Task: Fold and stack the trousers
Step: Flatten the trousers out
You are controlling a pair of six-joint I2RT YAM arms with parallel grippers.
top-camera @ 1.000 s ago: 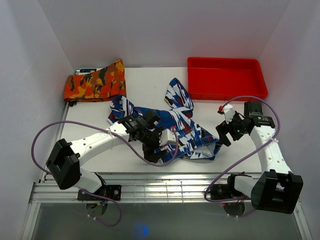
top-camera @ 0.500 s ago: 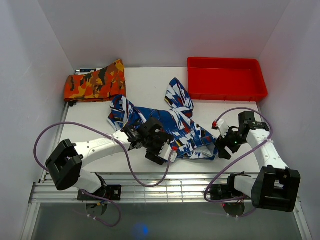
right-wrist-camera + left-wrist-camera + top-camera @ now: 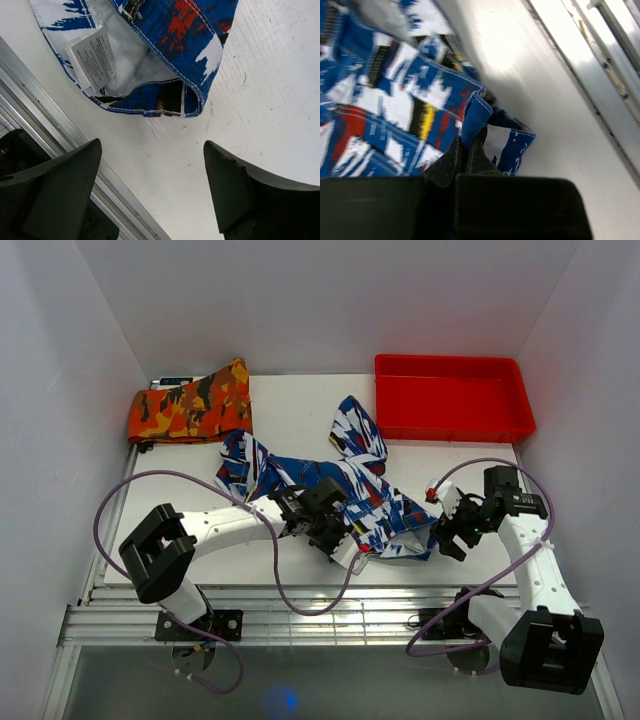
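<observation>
My right gripper should next grab the trousers' waistband corner (image 3: 191,106) by the white care label (image 3: 92,57), opposite my left gripper, so the trousers can be stretched straight for folding.
The trousers (image 3: 340,485), blue and white print with red patches, lie crumpled in the middle of the white table. My left gripper (image 3: 345,542) is at their near edge. In the left wrist view it (image 3: 467,147) is shut on a blue fold of the trousers (image 3: 385,100), which rises between the black fingertips. My right gripper (image 3: 448,530) hovers by the garment's right corner. In the right wrist view it (image 3: 151,145) stands open over bare table, just short of the trousers' (image 3: 170,30) waistband and the white care label (image 3: 92,57).
A red tray (image 3: 450,400) stands at the back right. A folded orange camouflage cloth (image 3: 190,410) lies at the back left. A metal rail (image 3: 330,615) runs along the table's near edge, close below both grippers. White walls enclose the sides.
My left gripper has moved right and nearer along the trousers' front edge and has shut on a fold. My right gripper has dropped slightly towards the garment's right corner, staying open.
</observation>
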